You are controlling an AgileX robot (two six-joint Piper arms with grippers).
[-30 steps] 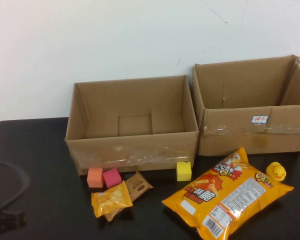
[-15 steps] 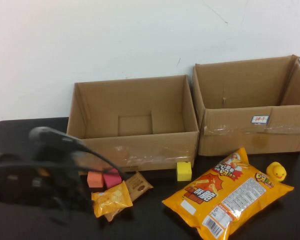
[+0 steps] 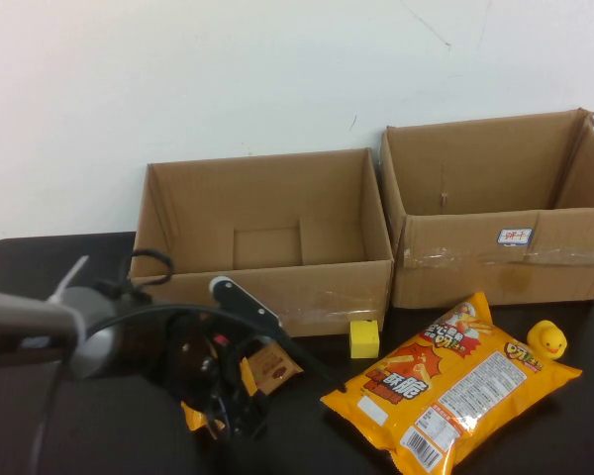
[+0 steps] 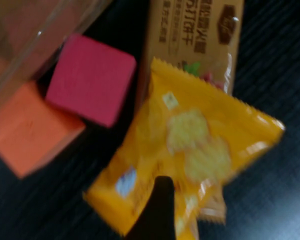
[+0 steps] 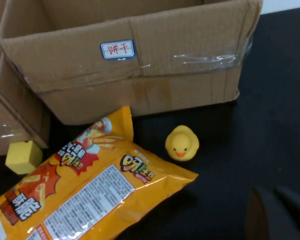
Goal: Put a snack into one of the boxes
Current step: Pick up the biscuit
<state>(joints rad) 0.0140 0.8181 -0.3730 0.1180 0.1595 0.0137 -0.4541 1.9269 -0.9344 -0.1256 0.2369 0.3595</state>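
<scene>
My left gripper should first come down and then close on the yellow packet [image 4: 190, 155], because my fingertip is above the packet.
A small yellow snack packet [image 4: 190, 155] lies on the black table in front of the left box [image 3: 262, 287], overlapping a brown snack packet [image 4: 195, 45]. My left gripper [image 3: 233, 421] hangs low over the yellow packet, of which only an edge [image 3: 191, 417] shows in the high view. It is open, and one dark finger [image 4: 160, 205] reaches over the packet's edge. The brown packet [image 3: 274, 364] shows beside the arm. A large orange chip bag [image 3: 450, 391] lies at the front right. My right gripper [image 5: 276, 195] is shut and empty, off to the right of the chip bag [image 5: 85, 195].
A second open box [image 3: 495, 257] stands at the back right. A pink cube [image 4: 90, 80] and an orange cube [image 4: 25, 130] sit by the left box. A yellow cube [image 3: 363, 337] and a yellow rubber duck [image 3: 546, 339] stand in front of the boxes.
My left arm has swung in from the left edge and come down over the small snack packets, covering the pink and orange cubes in the high view. Nothing else has moved.
</scene>
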